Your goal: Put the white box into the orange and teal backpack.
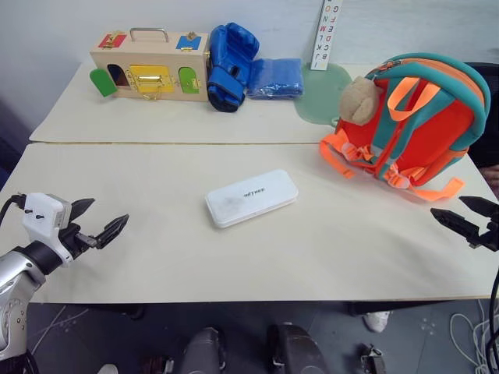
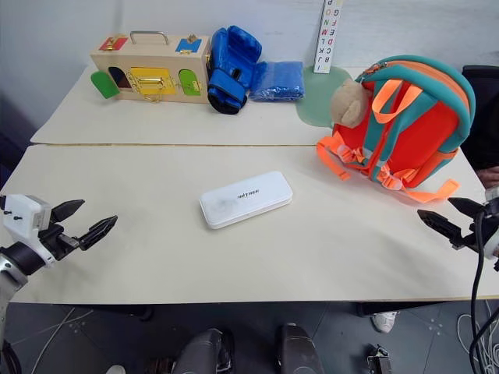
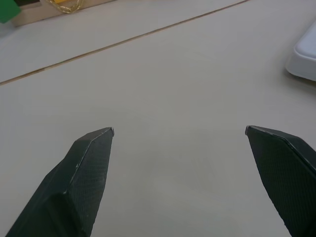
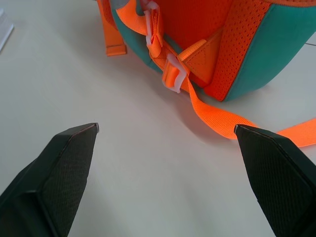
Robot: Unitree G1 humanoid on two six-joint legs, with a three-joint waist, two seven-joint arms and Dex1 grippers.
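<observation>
My right gripper grabs the backpack by its narrow teal shoulder strap (image 1: pixel 397 141) next. The backpack's stuffed body (image 1: pixel 441 129) bulges wider than my fingers open.
The white box (image 1: pixel 251 198) lies flat in the middle of the near table, dark lettering on its lid; a corner of the white box (image 3: pixel 305 52) shows in the left wrist view. The orange and teal backpack (image 1: pixel 413 121) rests at the right, straps toward me, a tan teddy bear (image 1: pixel 359 100) on its left side. My left gripper (image 1: pixel 97 220) hovers open over the table's left edge, well left of the box. My right gripper (image 1: pixel 466 215) is open at the right edge, just in front of the backpack (image 4: pixel 217 44) and its trailing strap (image 4: pixel 222 123).
On the far table stand a wooden latch box (image 1: pixel 152 66) with coloured doors, a blue boxing glove (image 1: pixel 230 66), a blue packet (image 1: pixel 274 78), a pale green mat (image 1: pixel 321 92) and an alphabet strip (image 1: pixel 326 35). A seam (image 1: pixel 171 143) divides the two tables.
</observation>
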